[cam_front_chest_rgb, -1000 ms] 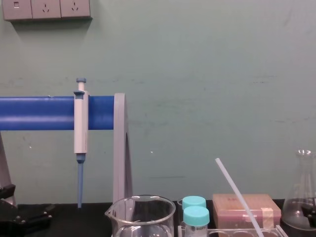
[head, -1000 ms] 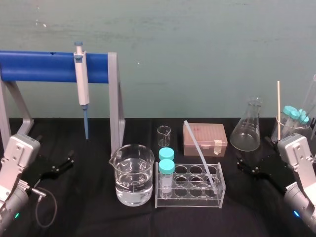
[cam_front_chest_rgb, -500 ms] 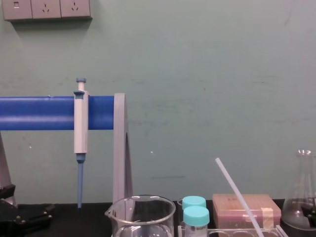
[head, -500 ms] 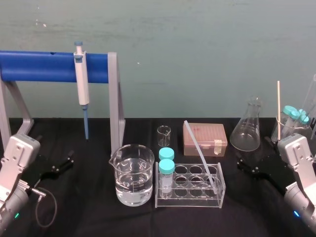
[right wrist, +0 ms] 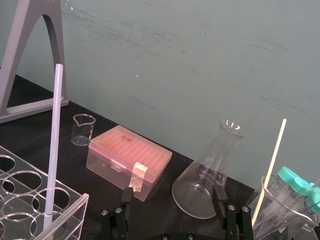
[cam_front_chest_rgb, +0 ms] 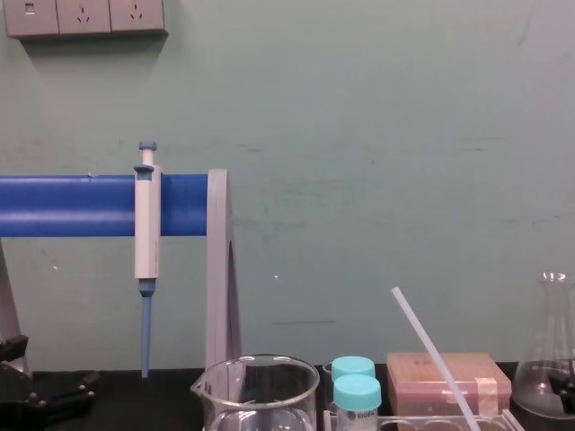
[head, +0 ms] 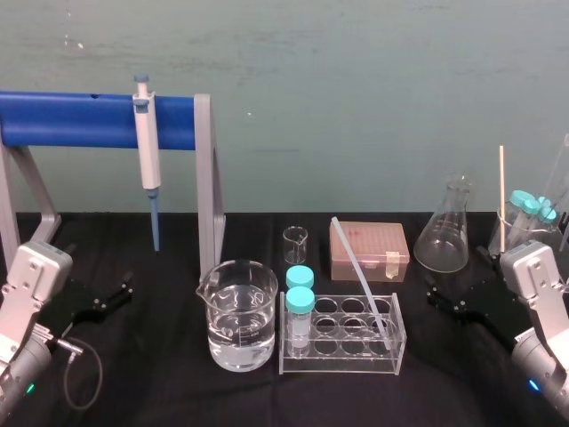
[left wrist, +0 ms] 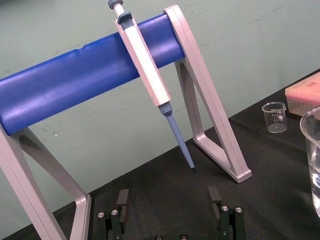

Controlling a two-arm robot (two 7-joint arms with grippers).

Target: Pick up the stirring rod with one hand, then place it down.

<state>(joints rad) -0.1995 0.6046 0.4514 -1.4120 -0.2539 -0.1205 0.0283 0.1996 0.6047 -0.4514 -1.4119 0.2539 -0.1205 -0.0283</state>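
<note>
My right gripper is going to grab the stirring rod by its upper part next, as that part stands free and the clear tube rack is around the rod's lower end.
The stirring rod is a thin whitish translucent rod. It leans in the clear tube rack at mid table, its top tilted to the back left. It also rises as a slanted rod in the chest view and stands in a rack hole in the right wrist view. My right gripper hovers open above the black table, to the right of the rack and apart from the rod; its fingers are spread with nothing between them. My left gripper sits open at the far left, fingers empty.
A water-filled beaker stands left of the rack, with two teal-capped tubes in the rack's left end. Behind are a small beaker, a pink box and a conical flask. A pipette hangs on the blue stand.
</note>
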